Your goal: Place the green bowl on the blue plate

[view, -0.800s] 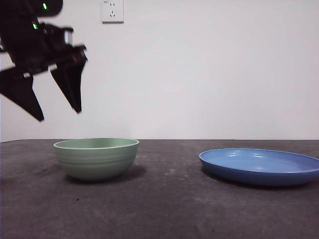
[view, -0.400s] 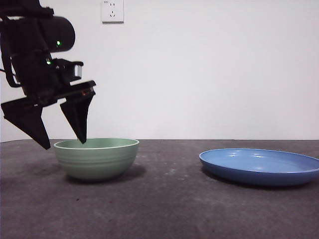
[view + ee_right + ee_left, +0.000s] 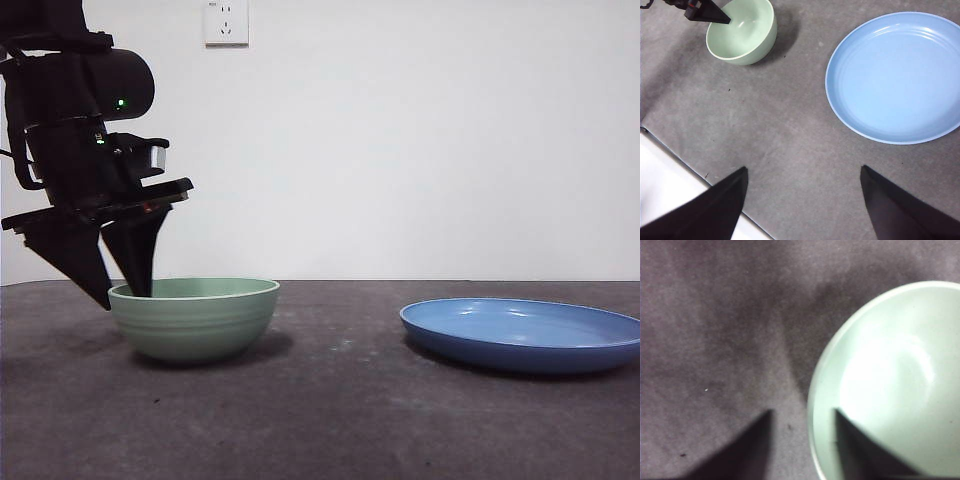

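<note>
My left gripper grips the green bowl by its thin rim point(image 3: 122, 290) next. The bowl's round body point(image 3: 195, 330) spreads wider than the open fingers.
The green bowl point(image 3: 193, 318) stands upright on the dark table at the left. My left gripper point(image 3: 122, 298) is open and straddles the bowl's left rim. In the left wrist view one jaw is inside the green bowl point(image 3: 890, 385) and the other is outside it over the table, with the left gripper point(image 3: 803, 411) not closed on the wall. The blue plate point(image 3: 520, 333) lies flat at the right, apart from the bowl. My right gripper point(image 3: 804, 168) hangs open high above the table, looking down on the blue plate point(image 3: 895, 77) and the green bowl point(image 3: 742, 32).
A white wall with a socket point(image 3: 225, 22) stands behind the table. The table's near edge point(image 3: 695, 170) shows in the right wrist view, with a white floor beyond. Bare dark tabletop point(image 3: 340, 345) lies between bowl and plate.
The left gripper has come down from above and to the left of the bowl to its left rim. Its jaw tips now reach rim level. Bowl and plate have not moved.
</note>
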Available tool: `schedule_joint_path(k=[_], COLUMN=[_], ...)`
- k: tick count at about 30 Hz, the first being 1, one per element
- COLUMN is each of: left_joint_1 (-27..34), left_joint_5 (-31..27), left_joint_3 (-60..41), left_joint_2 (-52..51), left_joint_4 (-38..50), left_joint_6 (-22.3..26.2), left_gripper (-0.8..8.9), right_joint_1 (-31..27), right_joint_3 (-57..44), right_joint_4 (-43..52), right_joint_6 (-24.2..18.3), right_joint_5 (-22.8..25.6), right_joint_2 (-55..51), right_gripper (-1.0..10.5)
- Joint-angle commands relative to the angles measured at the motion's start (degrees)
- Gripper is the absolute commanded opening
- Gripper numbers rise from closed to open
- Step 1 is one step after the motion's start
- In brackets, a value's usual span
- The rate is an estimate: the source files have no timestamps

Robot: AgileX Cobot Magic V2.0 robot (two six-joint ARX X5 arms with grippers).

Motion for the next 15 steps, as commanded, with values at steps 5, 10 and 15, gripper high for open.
schedule_joint_path(k=[5,10,15], left_joint_1=[-0.22,-0.22,-0.22], left_joint_5=[-0.24,-0.24,1.18], left_joint_3=[1.38,1.38,1.44], left_joint_2=[1.16,1.16,0.74], left_joint_4=[0.20,0.63,1.68], left_joint_6=[0.00,-0.17,-2.23], left_gripper=[0.15,0.15,0.15], right_joint_1=[0.22,0.22,0.22], right_joint_3=[1.18,1.18,1.18], right_joint_4=[0.57,0.59,0.59], right_joint_6=[-0.04,-0.04,-0.04], right_joint_5=[-0.02,-0.02,-0.02], right_joint_2=[0.24,0.24,0.24], right_gripper=[3.6,3.6,3.6])
